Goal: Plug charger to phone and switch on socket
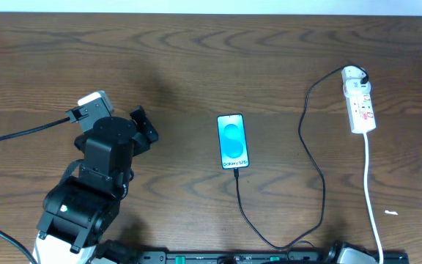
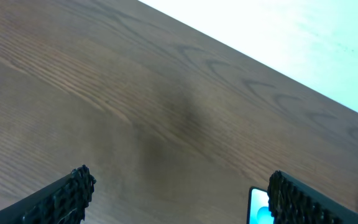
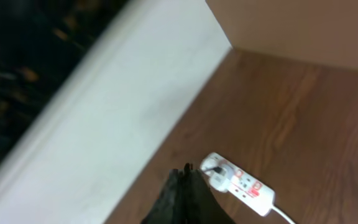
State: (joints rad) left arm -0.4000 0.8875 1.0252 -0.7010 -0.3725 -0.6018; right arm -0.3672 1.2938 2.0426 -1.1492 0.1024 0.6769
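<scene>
I have my right gripper shut on empty air, and the socket strip [image 1: 360, 104] [image 3: 244, 185] is beyond its fingers. The socket strip would stay lying if I lifted my right gripper now.
The phone [image 1: 233, 141] lies face up at the table's middle, its cyan screen lit. The thin black charger cable [image 1: 318, 176] runs from the phone's near edge, loops toward the front and goes up to a plug at the far end of the white socket strip [image 1: 360, 104]. My left gripper [image 1: 145, 128] is open and empty, left of the phone. In the left wrist view the jaws [image 2: 179, 190] are wide apart over bare wood, with a corner of the phone [image 2: 258, 206] beside the right finger. My right gripper [image 3: 188, 175] is shut and empty, with the socket strip [image 3: 244, 185] beyond it.
The strip's white cord [image 1: 372, 198] runs to the front edge at the right. A black rail lies along the front edge [image 1: 218, 257]. A wall or board stands beyond the table's far edge [image 3: 104, 124].
</scene>
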